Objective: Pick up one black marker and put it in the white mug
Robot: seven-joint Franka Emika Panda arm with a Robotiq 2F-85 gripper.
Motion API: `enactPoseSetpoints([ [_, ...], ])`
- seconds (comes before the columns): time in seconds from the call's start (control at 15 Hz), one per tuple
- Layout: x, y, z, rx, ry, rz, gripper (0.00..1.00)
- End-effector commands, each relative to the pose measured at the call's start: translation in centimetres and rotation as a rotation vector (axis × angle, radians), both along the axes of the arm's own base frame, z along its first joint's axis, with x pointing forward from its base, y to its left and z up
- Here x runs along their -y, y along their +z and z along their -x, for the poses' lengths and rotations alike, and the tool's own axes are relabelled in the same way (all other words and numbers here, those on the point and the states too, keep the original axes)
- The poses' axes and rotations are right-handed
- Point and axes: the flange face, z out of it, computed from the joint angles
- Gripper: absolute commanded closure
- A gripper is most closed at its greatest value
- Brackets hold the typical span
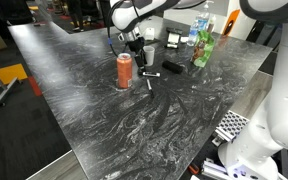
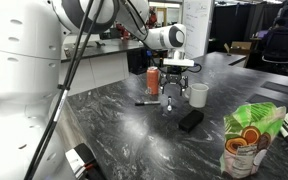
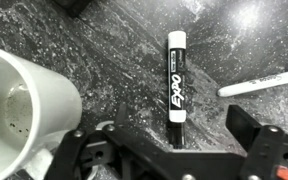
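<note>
I should lower my gripper before closing it: my open fingers are above the marker with its near end [image 1: 145, 73] [image 3: 177, 127] in their gap, so they would miss it if I closed now.
A black Expo marker [image 3: 175, 85] with a black label on a white barrel lies flat on the dark marbled table. My gripper [image 3: 169, 142] is open just above it, with the marker's near end between the two fingers and nothing held. The white mug [image 3: 24, 100] stands upright and empty close to the left of the marker in the wrist view. In an exterior view the gripper [image 2: 173, 88] hangs between the orange can [image 2: 153, 82] and the mug [image 2: 198, 95]. A second marker [image 3: 259, 84] lies apart to the right; it also shows in an exterior view [image 2: 144, 102].
A black rectangular block [image 2: 190, 119] lies near the mug. A green snack bag [image 2: 252, 140] stands at the table's near side. The orange can [image 1: 124, 70], block [image 1: 172, 68], a green bag [image 1: 203, 50] and a bottle [image 1: 194, 35] show in an exterior view.
</note>
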Motion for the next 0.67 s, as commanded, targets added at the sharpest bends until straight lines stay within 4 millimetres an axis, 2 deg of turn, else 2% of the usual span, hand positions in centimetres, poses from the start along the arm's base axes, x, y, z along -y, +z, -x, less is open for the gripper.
enactPoseSetpoints([
  [0.0,-1.5,-1.3,-1.2,-0.081,0.015,0.022,0.00],
  [0.27,-3.4,-2.7,-1.5,-0.115,0.039,0.113,0.00],
  [0.6,-4.0,-3.4,-1.6,-0.106,0.046,0.232,0.00],
])
